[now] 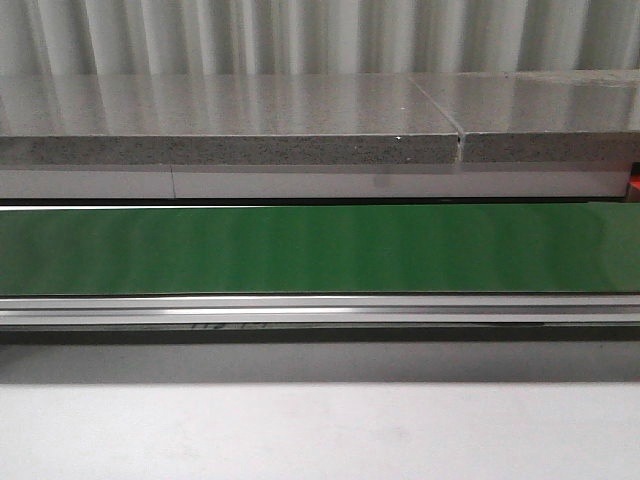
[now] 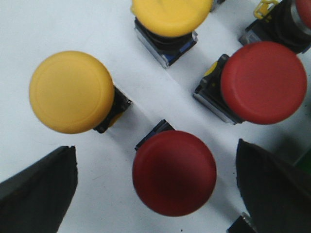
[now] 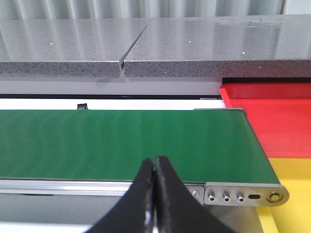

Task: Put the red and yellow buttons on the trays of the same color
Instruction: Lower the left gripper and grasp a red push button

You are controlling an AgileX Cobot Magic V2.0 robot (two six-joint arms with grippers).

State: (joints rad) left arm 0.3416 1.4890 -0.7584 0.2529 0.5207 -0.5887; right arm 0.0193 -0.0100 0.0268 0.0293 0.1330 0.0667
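My left gripper's fingers are beside the red button's domed cap (image 2: 174, 173). They would hold the button if they closed now. My left gripper should close on the red button now.
In the left wrist view my left gripper (image 2: 156, 187) is open above a white surface, its black fingers (image 2: 39, 187) on either side of a red button (image 2: 174, 172) without touching it. Two other red buttons (image 2: 264, 82) and two yellow buttons (image 2: 71, 91) (image 2: 171, 14) stand around it. In the right wrist view my right gripper (image 3: 155, 167) is shut with nothing in it, held over the near rail of the green belt (image 3: 121, 143). A red tray (image 3: 272, 119) and a yellow tray (image 3: 291, 167) lie past the belt's end.
The front view holds the green conveyor belt (image 1: 320, 250), its aluminium rail (image 1: 320, 310), a grey stone counter (image 1: 230, 125) and a corrugated wall behind, a bit of red at the right edge and white table in front. No arm shows there. A further button body (image 2: 279, 26) sits at the edge of the left wrist view.
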